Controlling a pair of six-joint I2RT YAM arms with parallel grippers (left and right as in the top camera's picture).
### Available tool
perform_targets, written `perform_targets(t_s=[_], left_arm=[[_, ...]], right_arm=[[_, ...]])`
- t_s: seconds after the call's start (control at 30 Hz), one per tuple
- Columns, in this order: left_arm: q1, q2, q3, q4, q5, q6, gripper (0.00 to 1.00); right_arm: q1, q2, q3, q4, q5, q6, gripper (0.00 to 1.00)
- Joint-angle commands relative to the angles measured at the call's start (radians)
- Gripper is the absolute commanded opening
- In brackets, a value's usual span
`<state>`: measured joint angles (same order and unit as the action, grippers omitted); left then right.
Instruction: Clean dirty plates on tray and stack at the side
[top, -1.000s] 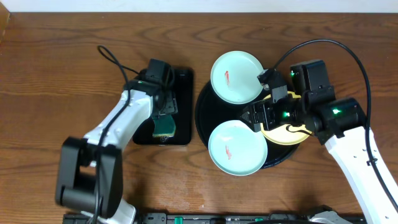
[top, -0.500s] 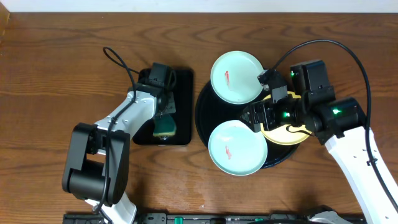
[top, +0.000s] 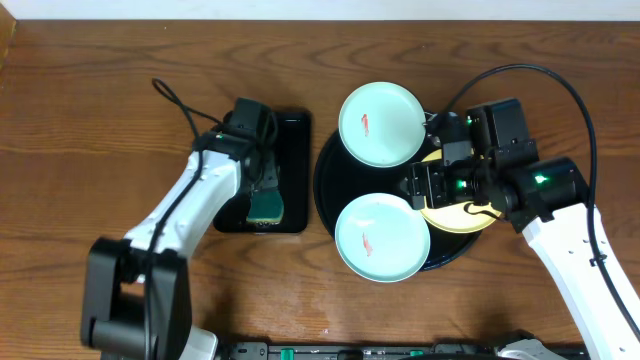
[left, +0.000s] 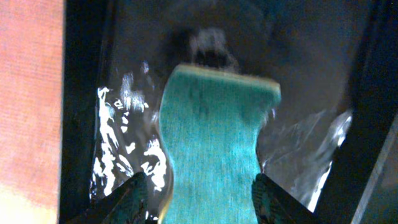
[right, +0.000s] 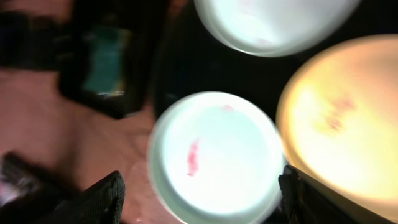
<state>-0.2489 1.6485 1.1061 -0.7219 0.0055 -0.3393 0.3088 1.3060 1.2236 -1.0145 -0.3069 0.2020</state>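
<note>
I will next pinch the green sponge (top: 266, 206) (left: 214, 143) across its narrow middle with my left gripper. The sponge's far end then stays free to clean the smeared plates.
Three plates lie on the round black tray (top: 332, 182). One mint plate (top: 380, 123) with a red smear is at the far side. A second smeared mint plate (top: 381, 237) is at the near side, overhanging the rim. The yellow plate (top: 455, 215) is at the right, mostly hidden under my right arm. My right gripper (top: 420, 186) hovers open and empty between the plates. In the right wrist view its fingers (right: 205, 202) straddle the near mint plate (right: 214, 155) from above, with the yellow plate (right: 342, 118) to the right. My left gripper (left: 200, 199) is open around a green sponge (left: 214, 143).
The sponge (top: 266, 206) lies in a small wet rectangular black tray (top: 292, 135) left of the round tray. Bare wooden table (top: 90, 120) lies to the far left and front. Cables loop behind both arms.
My left arm has shifted its elbow while its gripper stays over the sponge. My right gripper has drawn back slightly to the right. The plates have not moved.
</note>
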Motion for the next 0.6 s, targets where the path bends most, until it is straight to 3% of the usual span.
perform_targets(t_s=[0.0, 0.13, 0.27, 0.43, 0.53, 0.57], left_arm=[[0.0, 0.0, 0.004, -0.029, 0.058, 0.005, 0.55], [0.001, 0.017, -0.072, 0.06, 0.058, 0.005, 0.54], [0.001, 0.061, -0.139, 0.171, 0.058, 0.005, 0.4], [0.0, 0.135, -0.158, 0.218, 0.066, 0.005, 0.39], [0.001, 0.151, -0.158, 0.223, 0.073, 0.006, 0.08], [0.001, 0.147, -0.156, 0.222, 0.074, 0.005, 0.07]], right_arm=[[0.009, -0.006, 0.016, -0.024, 0.145, 0.073, 0.79], [0.009, -0.005, 0.011, -0.085, 0.146, 0.073, 0.8], [0.009, -0.005, -0.024, -0.143, 0.146, 0.074, 0.8], [0.009, -0.005, -0.097, -0.151, 0.146, 0.074, 0.82], [0.009, -0.005, -0.155, -0.126, 0.145, 0.074, 0.83], [0.009, -0.004, -0.174, -0.113, 0.145, 0.074, 0.83]])
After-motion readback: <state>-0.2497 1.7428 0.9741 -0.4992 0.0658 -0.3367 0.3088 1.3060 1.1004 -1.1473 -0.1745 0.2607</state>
